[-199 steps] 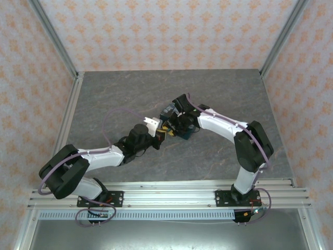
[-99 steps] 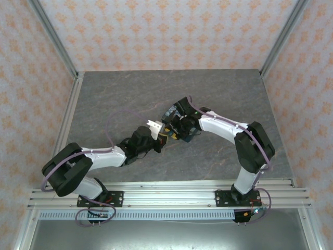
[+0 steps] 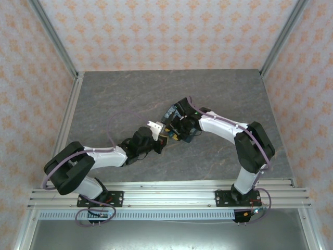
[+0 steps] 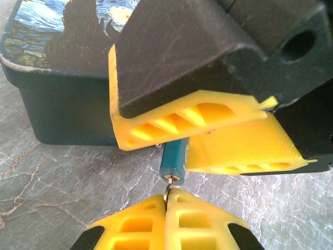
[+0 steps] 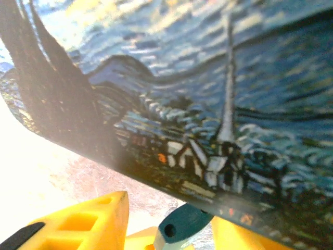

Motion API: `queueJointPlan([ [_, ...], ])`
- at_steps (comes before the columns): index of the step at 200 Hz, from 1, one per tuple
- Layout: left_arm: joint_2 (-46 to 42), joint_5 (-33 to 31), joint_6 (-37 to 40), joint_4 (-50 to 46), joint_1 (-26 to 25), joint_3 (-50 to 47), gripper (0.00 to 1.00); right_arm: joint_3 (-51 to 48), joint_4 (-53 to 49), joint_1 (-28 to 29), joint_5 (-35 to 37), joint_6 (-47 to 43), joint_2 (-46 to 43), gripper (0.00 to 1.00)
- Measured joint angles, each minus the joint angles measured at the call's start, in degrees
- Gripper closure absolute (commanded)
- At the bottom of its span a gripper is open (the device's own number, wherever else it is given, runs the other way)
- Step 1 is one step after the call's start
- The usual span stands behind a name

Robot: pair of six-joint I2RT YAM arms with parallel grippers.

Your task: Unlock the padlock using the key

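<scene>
My right gripper grabs the already unlocked teal padlock by its body [image 5: 184, 224] across the padlock's broad sides next. That leaves the padlock's keyhole end for the key.
The teal padlock [image 4: 174, 156] hangs from the front of the starry-night tin [image 4: 62, 104], its bottom end facing my left gripper [image 4: 167, 194]. That gripper is shut on the thin metal key [image 4: 168, 188], whose tip sits in the padlock's keyhole. My right gripper [image 5: 166, 216] stands open, a yellow finger [image 5: 88, 226] on either side of the padlock [image 5: 184, 224]. A gap shows between that finger and the padlock body. In the top view the two grippers meet at mid-table, left [image 3: 162, 140] and right [image 3: 176, 130].
The dark-blue painted tin [image 3: 191, 134] rests on the grey marbled table [image 3: 130, 94] under the right wrist. Metal rails and patterned walls ring the table. The bare surface stretches to the far side and to both sides.
My right gripper's jaws have spread wider around the padlock. The left gripper has stayed shut on the key, and both arms have shifted only slightly.
</scene>
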Motion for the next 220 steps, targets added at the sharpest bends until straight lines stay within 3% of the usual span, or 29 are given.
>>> queueJointPlan([
  [72,0.85,-0.37,0.00,-0.70,-0.76,0.00,1.00,-0.28,-1.25,0.28,1.33,-2.54,-0.02,0.56],
  [176,1.20,-3.17,0.02,-2.03,-2.78,0.02,1.00,-0.50,-3.45,1.38,2.97,-4.00,0.00,0.75],
  [220,1.20,-4.55,0.04,-3.37,-4.09,0.07,1.00,-1.11,-3.48,2.25,2.93,-4.20,0.00,0.63],
])
